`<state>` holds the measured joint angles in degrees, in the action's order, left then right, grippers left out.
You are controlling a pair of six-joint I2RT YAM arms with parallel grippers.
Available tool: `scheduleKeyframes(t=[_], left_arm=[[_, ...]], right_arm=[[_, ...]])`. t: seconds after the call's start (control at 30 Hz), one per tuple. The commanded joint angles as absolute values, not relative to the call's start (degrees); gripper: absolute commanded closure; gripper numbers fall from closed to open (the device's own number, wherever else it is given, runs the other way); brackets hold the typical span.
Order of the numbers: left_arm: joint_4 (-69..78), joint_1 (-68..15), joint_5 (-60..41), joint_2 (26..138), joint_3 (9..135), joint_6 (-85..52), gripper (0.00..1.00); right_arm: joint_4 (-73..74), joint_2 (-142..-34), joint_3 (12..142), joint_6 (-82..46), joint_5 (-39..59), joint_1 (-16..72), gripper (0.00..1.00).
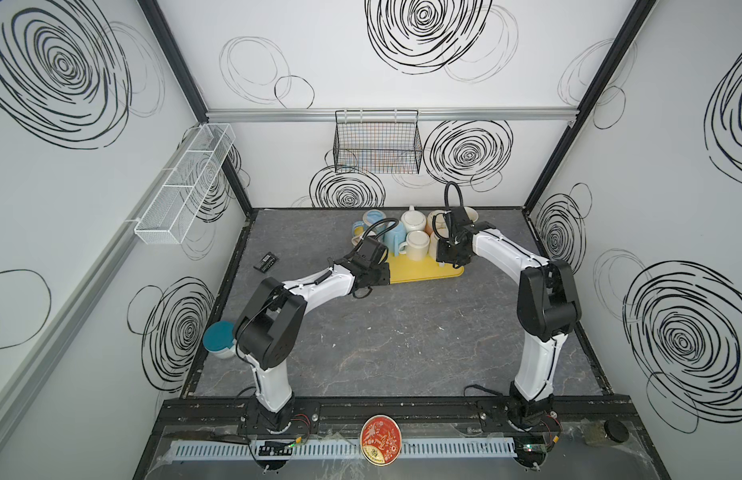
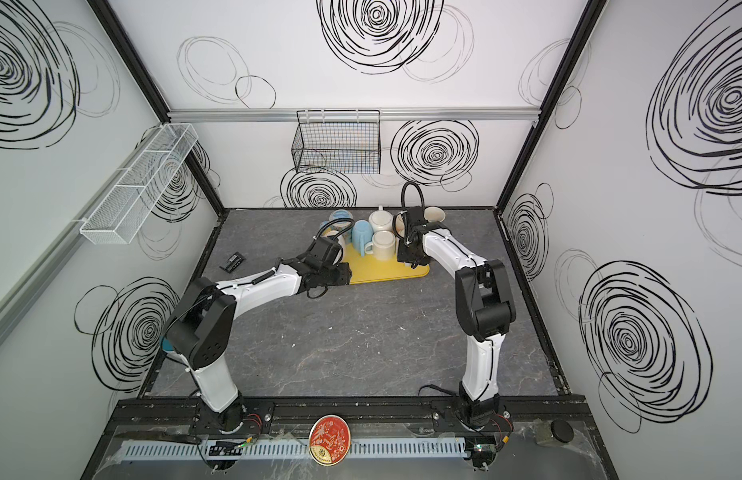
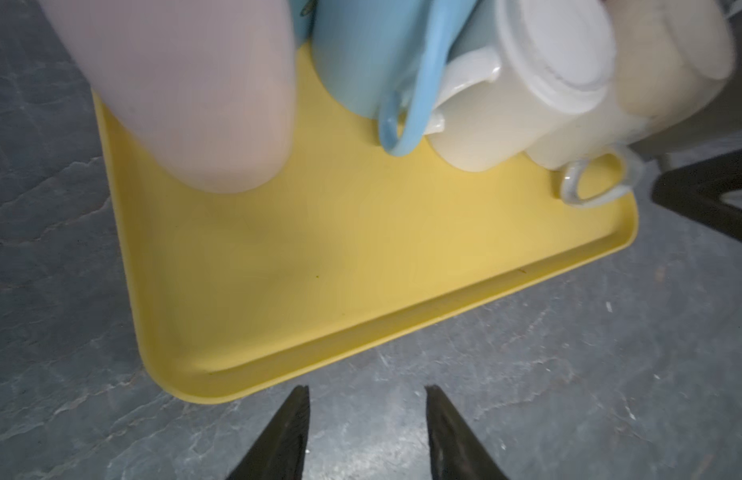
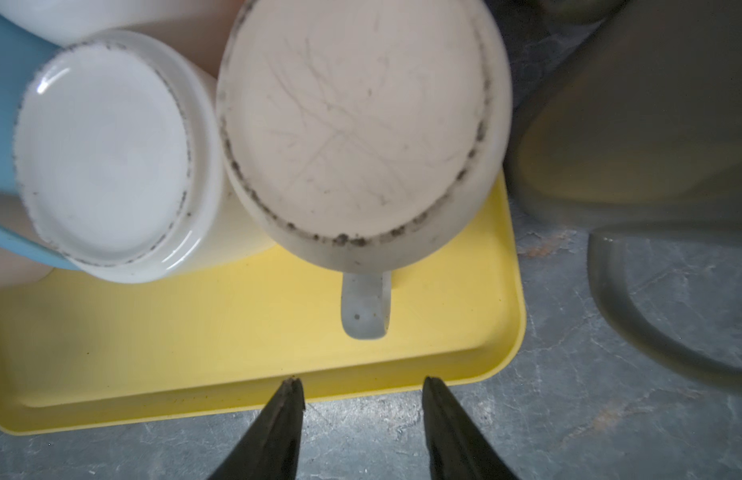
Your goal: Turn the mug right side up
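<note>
The right gripper grabs the beige mug's handle from its bottom-up side next, leaving the mug's body for turning upright.
Several mugs stand upside down at the back of a yellow tray [image 1: 423, 272] [image 2: 385, 272]. The right wrist view shows a beige mug [image 4: 361, 124] bottom up, with its handle [image 4: 365, 307] pointing toward my right gripper [image 4: 363, 380]. A white mug [image 4: 107, 153] and a blue mug [image 4: 3, 104] stand beside it, also bottom up. My right gripper is open and empty over the tray's near rim. My left gripper [image 3: 367, 388] hangs open and empty above the table, just off the tray's near edge [image 3: 361, 345]. A blurred pinkish mug [image 3: 194, 104] sits close to that camera.
More mugs crowd the back of the tray, among them one with a blue inside [image 1: 373, 218]. A cream mug [image 1: 469, 214] sits behind the right arm. A small black device [image 1: 266, 262] lies on the table at the left. A teal-lidded bowl [image 1: 219, 338] stands by the left arm's elbow.
</note>
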<state>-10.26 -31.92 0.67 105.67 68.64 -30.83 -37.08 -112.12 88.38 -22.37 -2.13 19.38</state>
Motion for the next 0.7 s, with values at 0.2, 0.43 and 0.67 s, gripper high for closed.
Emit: scheduleKeyframes(t=[0.2, 0.43, 0.67], left_arm=[[-9.4, -29.0, 5.8, 112.5, 69.4, -30.1, 0.55], [-12.9, -28.2, 8.9, 115.4, 68.3, -30.8, 0.56], [-20.5, -25.5, 13.3, 117.2, 67.6, -32.7, 0.56]], right_arm=[[-38.0, -114.4, 89.5, -23.2, -1.7, 19.3, 0.49], [-37.4, -113.3, 87.2, -24.1, -1.0, 19.3, 0.50], [-36.8, -113.4, 87.0, -24.0, -0.5, 19.4, 0.50]])
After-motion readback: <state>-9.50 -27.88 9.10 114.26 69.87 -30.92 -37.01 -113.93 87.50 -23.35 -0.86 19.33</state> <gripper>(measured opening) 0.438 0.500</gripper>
